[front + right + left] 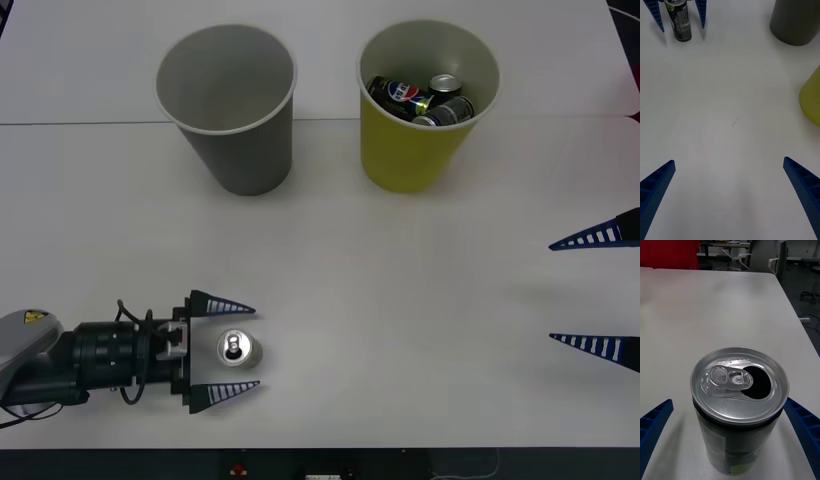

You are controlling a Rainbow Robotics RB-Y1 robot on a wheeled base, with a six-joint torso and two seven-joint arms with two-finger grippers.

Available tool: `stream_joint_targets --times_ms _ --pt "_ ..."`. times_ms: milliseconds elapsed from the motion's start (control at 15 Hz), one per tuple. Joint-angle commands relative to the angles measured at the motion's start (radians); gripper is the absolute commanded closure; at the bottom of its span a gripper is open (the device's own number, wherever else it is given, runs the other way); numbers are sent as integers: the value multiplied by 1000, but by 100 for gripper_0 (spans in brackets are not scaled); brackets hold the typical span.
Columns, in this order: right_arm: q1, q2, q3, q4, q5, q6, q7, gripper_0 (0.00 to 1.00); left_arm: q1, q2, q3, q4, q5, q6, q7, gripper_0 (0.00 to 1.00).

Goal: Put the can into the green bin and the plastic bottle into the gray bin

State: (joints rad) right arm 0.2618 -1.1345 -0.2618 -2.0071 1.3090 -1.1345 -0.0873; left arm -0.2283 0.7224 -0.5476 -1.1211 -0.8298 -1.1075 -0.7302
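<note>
The can needs to drop into the green bin, so my left gripper should next grab it by its round body (252,354) (735,444).
The can (238,349) stands upright near the table's front left, its silver top with pull tab open; the left wrist view shows that can (739,405) close up. My left gripper (236,348) is open, one blue finger on each side of the can, not touching it. From the right wrist view the can (680,23) stands between the left gripper's fingers (701,13). The gray bin (228,108) stands at the back left, empty. The green bin (425,105) beside it holds several cans. My right gripper (592,290) waits open at the right edge. No plastic bottle is in view.
A seam (80,123) runs across the white table behind the bins. Bare table (400,300) lies between the two grippers and in front of the bins. Chairs (763,255) and a red object stand past the table's far end in the left wrist view.
</note>
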Motion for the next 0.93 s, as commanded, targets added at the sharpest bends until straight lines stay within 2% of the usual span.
stream_joint_targets --times_ms 67,133,800,933 --pt "0 0 0 0 0 0 0 0 1 0 -9 0 -2 1 5 78" --pt "0 0 0 0 0 0 0 0 1 0 -14 0 0 0 5 100" --pt "0 0 0 0 0 0 0 0 1 5 -14 -29 4 0 54 100" --pt "0 0 0 0 0 0 0 0 3 25 -14 -77 -19 0 146 100"
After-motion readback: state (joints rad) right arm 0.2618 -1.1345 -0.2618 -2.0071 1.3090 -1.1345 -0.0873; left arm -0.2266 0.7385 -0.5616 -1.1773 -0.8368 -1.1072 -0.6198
